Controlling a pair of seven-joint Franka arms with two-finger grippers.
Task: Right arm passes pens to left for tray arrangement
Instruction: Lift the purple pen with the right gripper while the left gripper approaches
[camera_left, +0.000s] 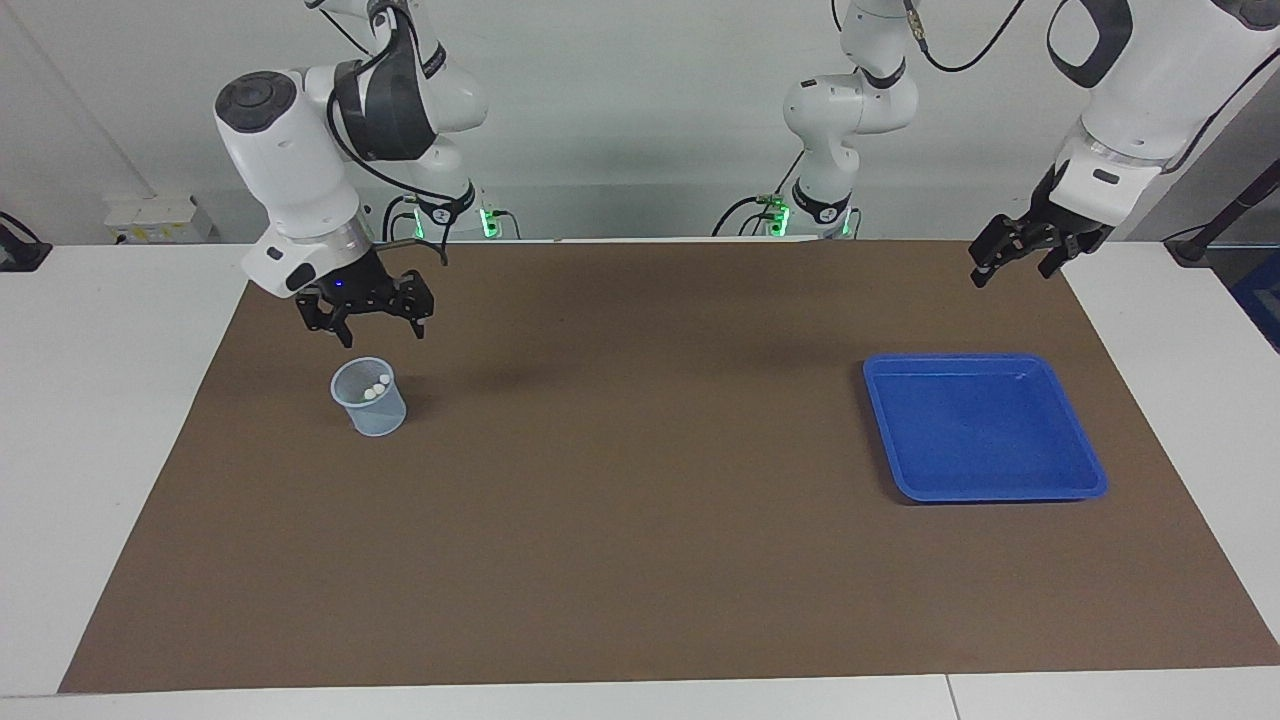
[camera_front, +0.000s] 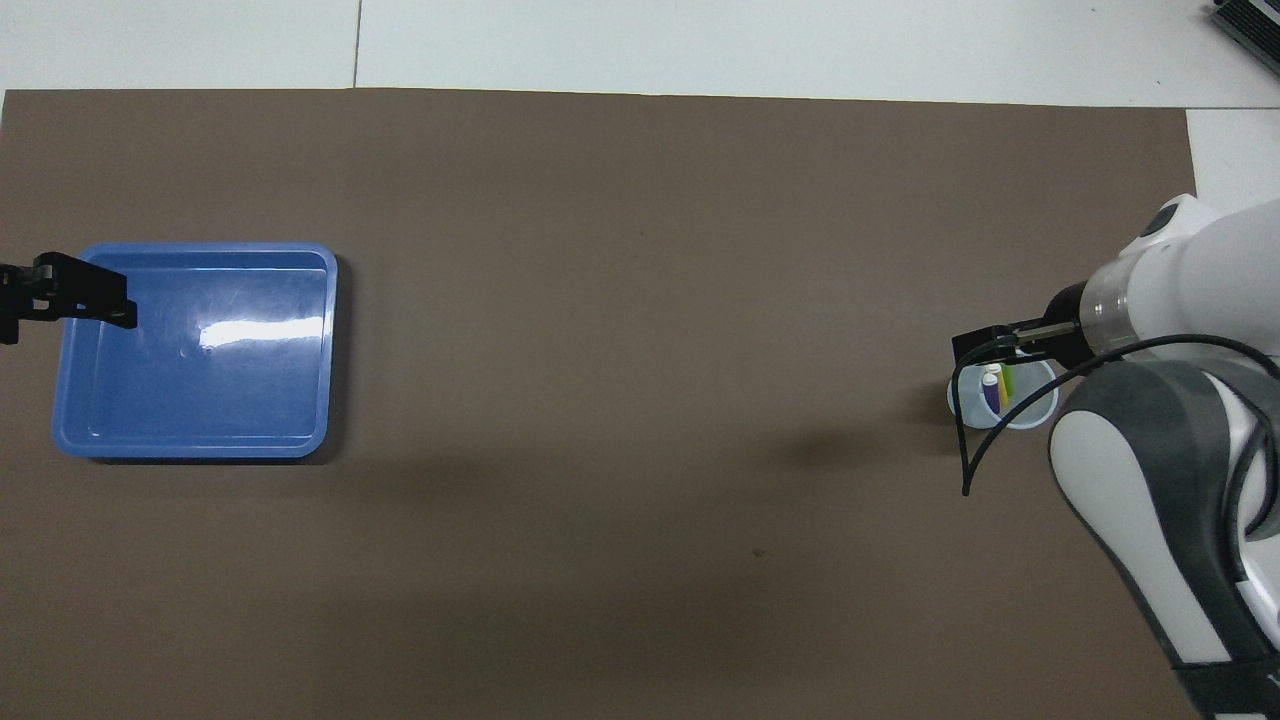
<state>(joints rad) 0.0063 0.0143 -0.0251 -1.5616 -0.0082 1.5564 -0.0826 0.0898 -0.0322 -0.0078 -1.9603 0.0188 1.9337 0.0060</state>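
Note:
Next, my right gripper takes the purple pen by its whitish upper end (camera_front: 991, 377), since the side of the cup closes around the pen's lower part.
Three pens (camera_left: 375, 388) stand upright in a small pale-blue plastic cup (camera_left: 369, 403), only their whitish ends showing in the facing view. From overhead the pens (camera_front: 994, 391) show purple, yellow and green inside the cup (camera_front: 1030, 408). My right gripper (camera_left: 384, 336) hangs open just above the cup's rim, holding nothing; overhead, the right gripper (camera_front: 985, 346) covers the cup's edge. The blue tray (camera_left: 985, 430) lies empty toward the left arm's end. My left gripper (camera_left: 1010, 274) hovers open, raised near the mat's corner; overhead, the left gripper (camera_front: 95, 300) overlaps the tray (camera_front: 200, 390) at its rim.
A brown mat (camera_left: 640, 520) covers the table's middle, with white tabletop (camera_left: 110, 420) around it. The right arm's black cable (camera_front: 962, 440) loops down beside the cup.

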